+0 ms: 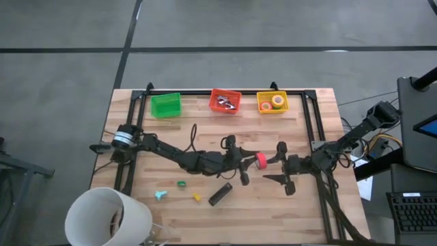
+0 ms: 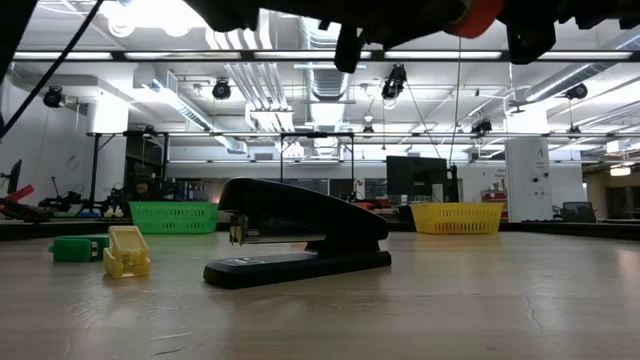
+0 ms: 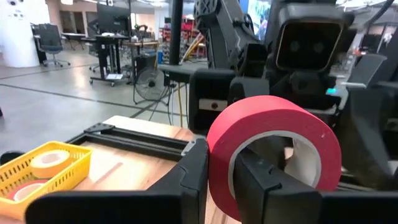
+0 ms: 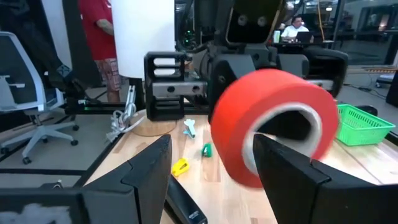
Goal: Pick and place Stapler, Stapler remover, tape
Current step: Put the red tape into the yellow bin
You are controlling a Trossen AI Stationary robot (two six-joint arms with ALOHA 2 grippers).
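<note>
The red tape roll should go in the yellow basket (image 1: pixel 272 103) next, so my right gripper will grab it by its ring side (image 1: pixel 261 160).
A red tape roll (image 1: pixel 261 160) hangs over the table's middle, with my left gripper (image 1: pixel 251 161) shut on it. My right gripper (image 1: pixel 273 164) faces it from the right, open, and the roll (image 4: pixel 267 124) sits just before its fingertips. The black stapler (image 1: pixel 220 194) rests flat on its base nearer the front edge (image 2: pixel 300 245). Left of it lie a small green piece, a small yellow piece (image 1: pixel 196 197) and a teal piece (image 1: pixel 160 195). Which thing is the stapler remover I cannot tell. My left gripper holds the roll's wall (image 3: pixel 219 155) with one finger (image 3: pixel 261 180) inside the ring's opening and the other (image 3: pixel 189 168) outside. The fingers come level from the table's left. The roll stands on edge, lifted clear of the table. My right gripper: whether a finger (image 4: pixel 286 174) touches the roll I cannot tell.
Three bins stand along the far edge: green (image 1: pixel 166 104), orange (image 1: pixel 225 101) with small dark and silver pieces, and yellow (image 1: pixel 272 102) with tape rolls. A white cylinder (image 1: pixel 109 217) overhangs the near left corner. A black frame (image 1: pixel 314 116) borders the table's back and sides.
</note>
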